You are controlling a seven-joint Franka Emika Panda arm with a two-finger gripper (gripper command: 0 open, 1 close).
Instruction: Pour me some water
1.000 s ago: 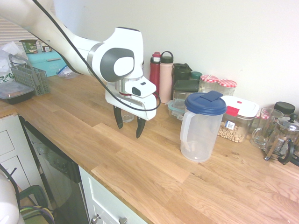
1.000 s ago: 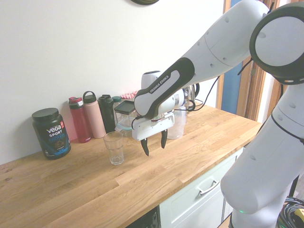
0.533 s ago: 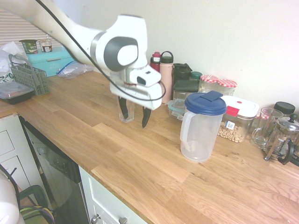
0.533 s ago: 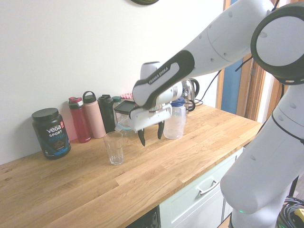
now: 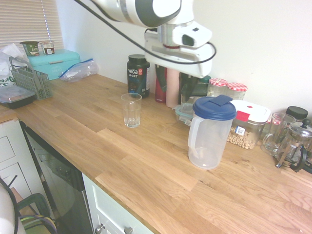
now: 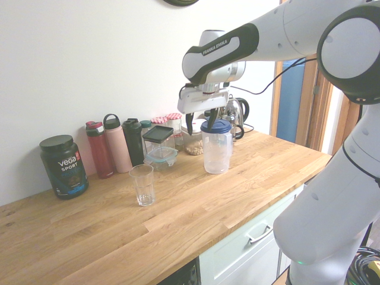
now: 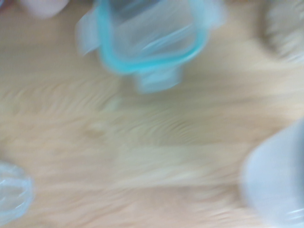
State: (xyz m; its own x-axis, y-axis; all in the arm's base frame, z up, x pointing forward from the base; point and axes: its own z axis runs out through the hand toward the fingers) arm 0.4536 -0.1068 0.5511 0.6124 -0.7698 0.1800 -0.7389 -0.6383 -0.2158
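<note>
The pitcher's round body is wider than my open fingers. My gripper should next grab the pitcher by its slim side handle [image 6: 230, 142] so it can pour.
A clear plastic pitcher [image 5: 209, 131] [image 6: 216, 148] with a blue lid stands upright on the wooden counter [image 5: 146, 165]. An empty drinking glass [image 5: 131, 110] [image 6: 142, 184] stands apart from it, further along the counter. My gripper [image 6: 200, 120] hangs open high over the counter, just above and behind the pitcher's lid, holding nothing. In the first exterior view one of its fingers is almost lost against the dark bottle behind. The blurred wrist view shows the pitcher's body [image 7: 278, 180] at one edge and the glass at another.
Along the wall stand a black Vega tub [image 5: 138, 75], several bottles [image 6: 113, 145], a teal-rimmed container [image 5: 184, 113] [image 7: 152, 38], red-lidded jars [image 5: 226, 87] and a French press [image 5: 292, 146]. A grey rack [image 5: 31, 80] sits at the far end.
The arm has risen from low beside the glass and swung over towards the pitcher. The fingers stayed open and empty. The glass and pitcher have not moved.
</note>
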